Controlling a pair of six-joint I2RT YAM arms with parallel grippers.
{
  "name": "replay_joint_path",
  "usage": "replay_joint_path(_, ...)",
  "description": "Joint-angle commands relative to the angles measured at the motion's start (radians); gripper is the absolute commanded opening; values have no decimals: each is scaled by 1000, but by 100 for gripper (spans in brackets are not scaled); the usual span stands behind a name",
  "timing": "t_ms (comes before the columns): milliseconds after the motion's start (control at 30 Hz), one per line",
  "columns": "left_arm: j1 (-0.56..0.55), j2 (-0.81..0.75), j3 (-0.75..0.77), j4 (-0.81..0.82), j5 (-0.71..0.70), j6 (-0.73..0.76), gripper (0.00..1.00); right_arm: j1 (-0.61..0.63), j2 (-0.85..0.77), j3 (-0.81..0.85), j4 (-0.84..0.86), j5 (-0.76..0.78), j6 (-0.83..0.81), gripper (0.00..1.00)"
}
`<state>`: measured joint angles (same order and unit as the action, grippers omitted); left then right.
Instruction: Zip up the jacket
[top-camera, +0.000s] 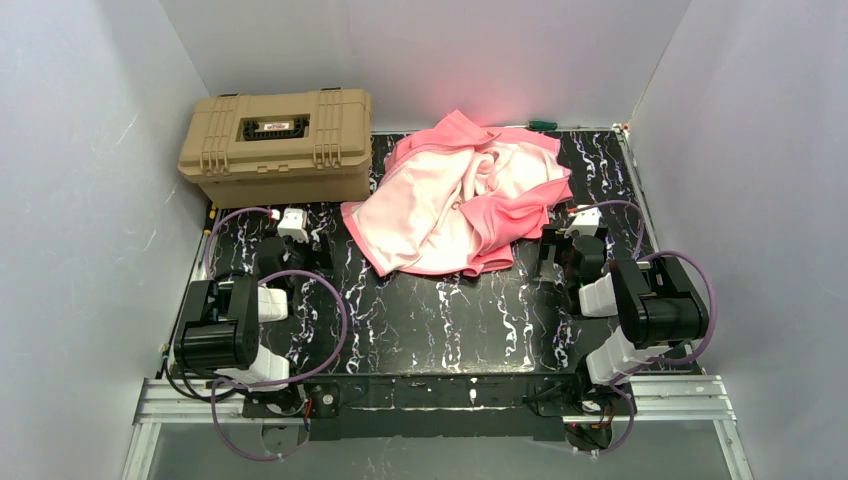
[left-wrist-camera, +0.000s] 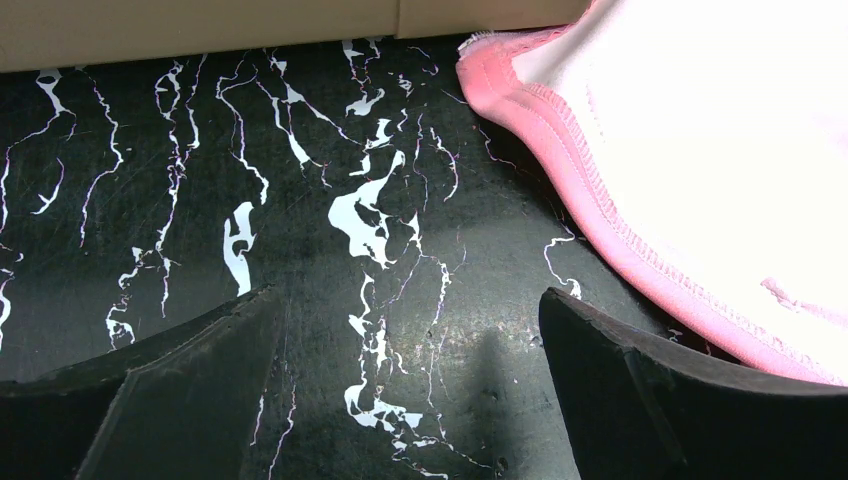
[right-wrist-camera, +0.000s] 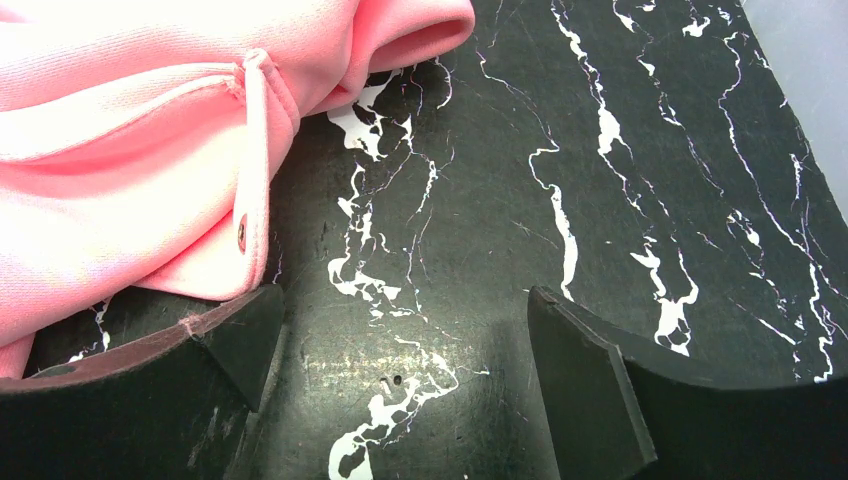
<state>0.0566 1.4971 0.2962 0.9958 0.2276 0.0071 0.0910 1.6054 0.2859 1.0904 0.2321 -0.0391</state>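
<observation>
I need to grab the jacket's pink fold (top-camera: 543, 223) beside the snap (right-wrist-camera: 241, 232) next with my right gripper. That leaves the jacket's front edge free for my left gripper to take hold of.
The salmon-pink jacket (top-camera: 460, 195) lies crumpled at the back middle of the black marbled table, its pale pink lining turned up. No zipper shows. My left gripper (top-camera: 290, 235) is open and empty, low over the table left of the jacket; its wrist view shows the jacket's stitched hem (left-wrist-camera: 640, 240) at the right. My right gripper (top-camera: 570, 245) is open and empty just right of the jacket; its wrist view shows a pink fold with a snap (right-wrist-camera: 241, 232) beside the left finger (right-wrist-camera: 180, 370).
A tan hard case (top-camera: 275, 145) stands at the back left, touching the jacket's left side region. A green-handled tool (top-camera: 540, 125) lies at the back wall. White walls close in the table on three sides.
</observation>
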Motion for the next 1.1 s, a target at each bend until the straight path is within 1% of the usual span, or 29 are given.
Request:
replay_joint_path(0,-3,-14,-6,29,-10,10,99,-2,1,9,40,-2,-12,100)
replay_joint_path(200,-3,-9,-2,30,-9,11,99,-2,-9,15,15,6,-5,100)
replay_joint_path(267,-2,-18,-6,30,-9,8,99,-3,-43,36,-31,95,28,100)
replay_joint_path(300,2,-37,7,6,-17,1,99,-2,-73,68,-120,143,45,100)
replay_joint_path(333,10,-70,30,-59,-3,1,99,-2,-104,122,-211,189,65,100)
replay_joint_path(367,16,-107,74,-165,18,1,99,-2,-134,158,-296,184,69,100)
replay_joint_path(400,17,-135,144,-317,40,3,99,-2,-164,188,-358,168,95,100)
replay_joint_path(467,17,-181,238,-481,49,1,99,-2,-225,238,-448,184,264,100)
replay_joint_path(500,17,-198,285,-567,56,1,99,-2,-254,269,-522,196,316,100)
replay_joint_path(533,16,-213,333,-658,83,1,99,-3,-266,311,-571,209,397,100)
replay_joint_path(567,16,-233,389,-759,114,9,99,-22,-288,353,-676,193,515,100)
replay_joint_path(600,15,-249,438,-843,134,15,99,-65,-298,379,-709,80,572,100)
replay_joint_path(633,16,-269,486,-932,147,18,99,-104,-305,398,-711,-65,597,100)
replay_joint_path(700,16,-300,590,-1116,201,55,99,-107,-324,434,-719,-246,578,100)
replay_joint_path(733,16,-314,629,-1156,229,70,99,-78,-331,461,-750,-259,552,100)
replay_joint_path(767,16,-325,663,-1231,261,88,99,-23,-331,505,-816,-207,505,100)
replay_joint_path(800,17,-336,690,-1274,292,101,99,42,-328,545,-895,-144,450,100)
replay_joint_path(867,15,-352,729,-1350,346,110,99,184,-310,603,-990,-49,353,100)
replay_joint_path(900,14,-357,746,-1380,368,110,99,263,-301,618,-1006,-4,316,100)
replay_joint_path(933,13,-360,760,-1407,388,107,99,312,-287,628,-1014,22,300,100)
replay_joint_path(1067,-2,-370,779,-1467,421,110,99,430,-182,680,-1066,93,267,100)
